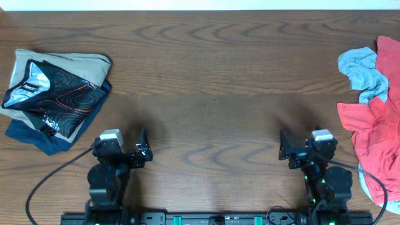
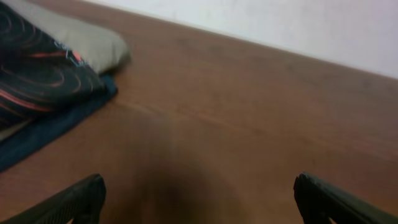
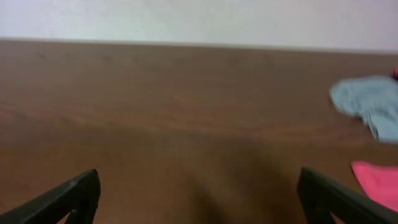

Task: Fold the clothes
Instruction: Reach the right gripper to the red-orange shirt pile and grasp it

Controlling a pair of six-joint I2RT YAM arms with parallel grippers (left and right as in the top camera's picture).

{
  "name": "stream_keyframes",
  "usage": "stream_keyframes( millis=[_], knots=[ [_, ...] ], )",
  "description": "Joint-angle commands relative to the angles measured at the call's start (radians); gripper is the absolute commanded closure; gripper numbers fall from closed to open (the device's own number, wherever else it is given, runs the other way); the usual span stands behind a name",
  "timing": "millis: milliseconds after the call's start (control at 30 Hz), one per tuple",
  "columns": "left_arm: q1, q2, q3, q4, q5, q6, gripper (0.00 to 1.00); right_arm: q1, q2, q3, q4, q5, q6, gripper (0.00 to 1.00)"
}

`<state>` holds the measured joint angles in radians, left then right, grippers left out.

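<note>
The robot's right gripper should next take hold of the red T-shirt by its corner that faces the empty wood, so it can pull the T-shirt away to fold it.
A crumpled coral-red T-shirt (image 1: 378, 134) lies at the table's right edge, partly cut off by the frame; its corner shows in the right wrist view (image 3: 376, 180). A pale grey-blue shirt (image 1: 364, 70) lies bunched just behind it and also shows in the right wrist view (image 3: 368, 102). My left gripper (image 1: 142, 145) is open and empty near the front left, over bare wood (image 2: 199, 193). My right gripper (image 1: 284, 147) is open and empty near the front right, left of the red T-shirt (image 3: 199, 193).
A folded stack lies at the left: a black garment with orange line pattern (image 1: 53, 94) on a beige one (image 1: 69, 61) and a navy one (image 1: 47, 140). It shows in the left wrist view (image 2: 37, 74). The wooden table (image 1: 212, 75) spans the view.
</note>
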<state>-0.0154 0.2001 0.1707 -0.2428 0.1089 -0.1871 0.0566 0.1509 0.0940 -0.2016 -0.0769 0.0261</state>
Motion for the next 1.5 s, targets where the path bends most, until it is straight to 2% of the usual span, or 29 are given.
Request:
stream_keyframes(
  millis=[0, 200, 333, 433, 533, 633, 767, 867, 1033, 1233, 1333, 1467],
  knots=[
    [-0.004, 0.103, 0.153, -0.076, 0.022, -0.013, 0.02, 0.008, 0.102, 0.113, -0.029, 0.053, 0.026, 0.01],
    [-0.004, 0.345, 0.381, -0.298, 0.022, -0.013, 0.02, 0.007, 0.425, 0.323, -0.146, 0.063, 0.023, 0.01],
    [-0.004, 0.484, 0.496, -0.419, 0.022, -0.013, 0.02, -0.001, 0.682, 0.505, -0.296, 0.077, 0.015, 0.01],
    [-0.004, 0.560, 0.546, -0.481, 0.023, -0.013, 0.02, -0.025, 0.850, 0.637, -0.388, 0.076, 0.010, 0.01],
    [-0.004, 0.612, 0.556, -0.503, 0.023, -0.013, 0.02, -0.031, 0.988, 0.736, -0.396, 0.071, 0.007, 0.01],
    [-0.004, 0.648, 0.556, -0.509, 0.023, -0.013, 0.02, -0.035, 1.070, 0.754, -0.321, 0.111, 0.002, 0.01],
    [-0.004, 0.676, 0.556, -0.509, 0.023, -0.013, 0.02, -0.076, 1.205, 0.753, -0.252, 0.420, 0.087, 0.01],
    [-0.004, 0.687, 0.556, -0.509, 0.023, -0.013, 0.02, -0.134, 1.308, 0.753, -0.197, 0.562, 0.116, 0.01],
    [-0.004, 0.690, 0.555, -0.509, 0.023, -0.013, 0.02, -0.245, 1.475, 0.753, -0.070, 0.504, 0.116, 0.02],
    [-0.004, 0.694, 0.555, -0.509, 0.023, -0.013, 0.02, -0.323, 1.608, 0.753, -0.023, 0.490, 0.118, 0.14],
    [-0.004, 0.694, 0.555, -0.508, 0.022, -0.013, 0.02, -0.344, 1.645, 0.753, -0.027, 0.491, 0.131, 0.25],
    [-0.004, 0.694, 0.555, -0.508, 0.022, -0.013, 0.02, -0.375, 1.672, 0.753, -0.031, 0.499, 0.134, 0.32]
  ],
)
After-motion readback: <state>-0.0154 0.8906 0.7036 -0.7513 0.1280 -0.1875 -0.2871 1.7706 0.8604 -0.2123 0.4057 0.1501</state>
